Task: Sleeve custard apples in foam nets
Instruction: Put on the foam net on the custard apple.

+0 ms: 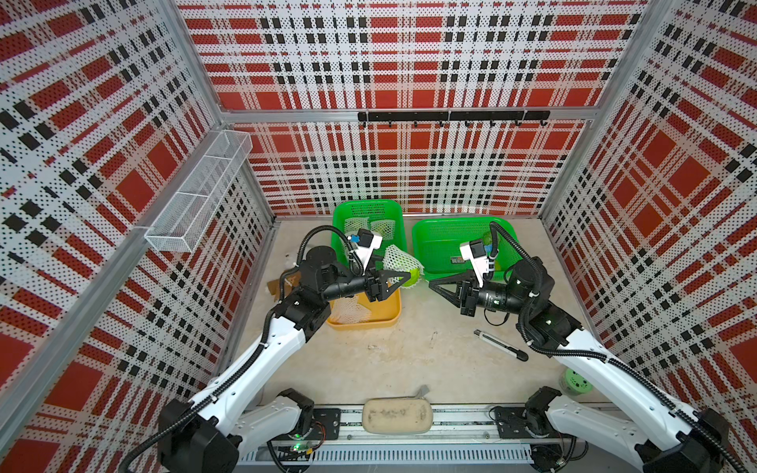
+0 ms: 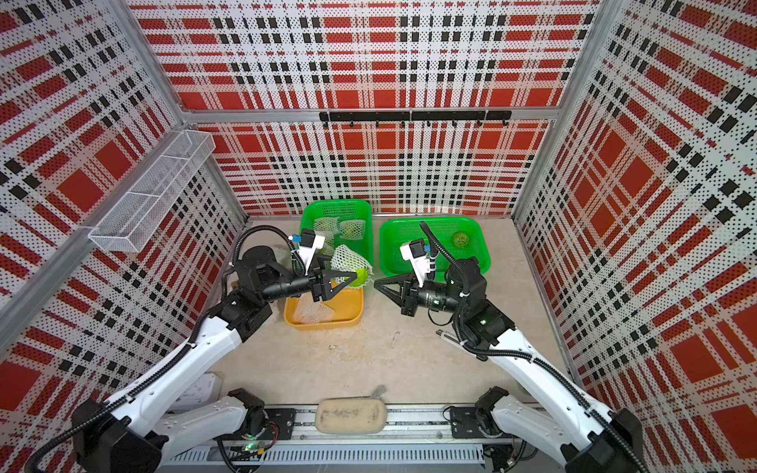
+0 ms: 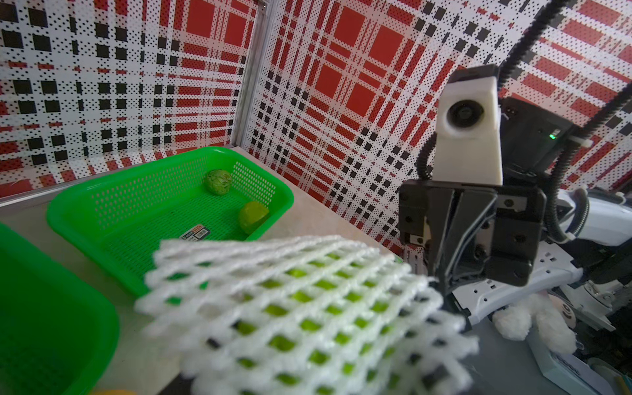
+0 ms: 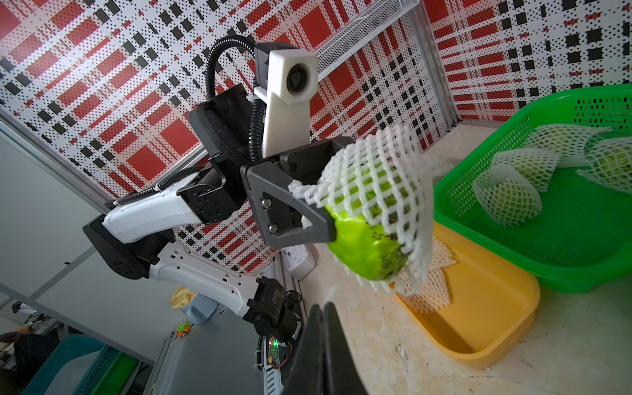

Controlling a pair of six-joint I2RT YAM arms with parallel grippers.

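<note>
My right gripper, shut short of the custard apple [image 4: 366,249], reopens next, then moves lower toward the apple to close on the foam net's edge [image 4: 419,253].
My left gripper [image 1: 403,279] is shut on a custard apple [image 4: 367,251] above the yellow tray [image 1: 391,317]. A white foam net [image 4: 379,178] covers most of that fruit, and its bare yellow-green end sticks out. The left wrist view is filled by this net [image 3: 307,307], which hides the jaws. My right gripper [image 1: 433,284] is shut and holds nothing, its tip just to the right of the fruit and apart from it. Spare foam nets [image 1: 350,311] lie in the yellow tray. Two bare custard apples [image 3: 219,182] [image 3: 253,217] lie in the right green basket [image 3: 164,164].
The back left green basket [image 1: 340,221] holds sleeved fruits [image 4: 506,195]. A utility knife [image 1: 499,344] lies on the table under my right arm. A beige pouch [image 1: 397,415] sits at the front edge and a pale green round container [image 1: 575,383] at the right.
</note>
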